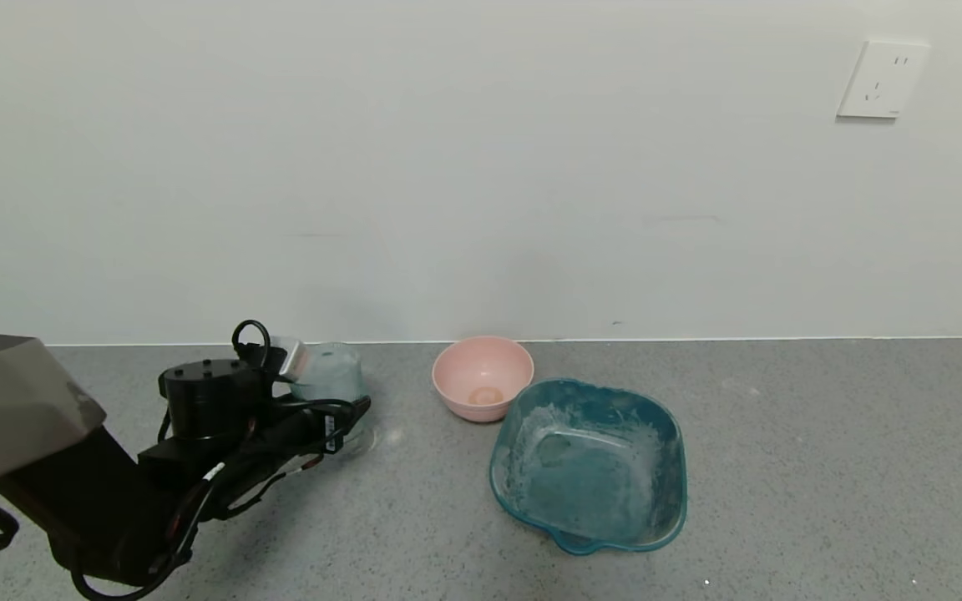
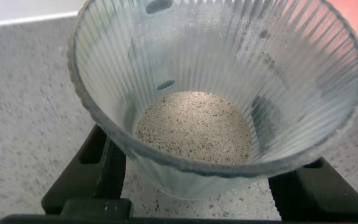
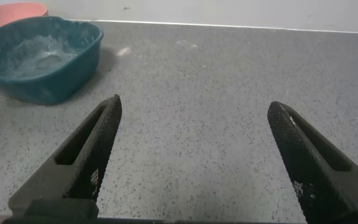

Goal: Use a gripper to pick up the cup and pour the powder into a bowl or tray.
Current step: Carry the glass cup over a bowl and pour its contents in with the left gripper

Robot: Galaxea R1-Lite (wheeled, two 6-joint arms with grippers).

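Observation:
My left gripper holds the cup by its tapered lower sides and will next lift it and carry it over to pour the powder. The cup's rim spreads wider than the gap between the gripper's fingers.
The cup is a ribbed, pale blue-grey tumbler dusted white, standing on the grey counter at the left. My left gripper reaches around its lower part. In the left wrist view the cup fills the frame, with a flat layer of speckled beige powder at its bottom. The left gripper is closed on the cup, one black finger on each side of the cup's base. The teal dish, smeared with white dust, sits to the right. My right gripper is open and empty over bare counter.
A small round pink bowl stands by the wall between the cup and the teal dish. The teal dish and the pink bowl show far off in the right wrist view. A white wall with a socket bounds the counter's back.

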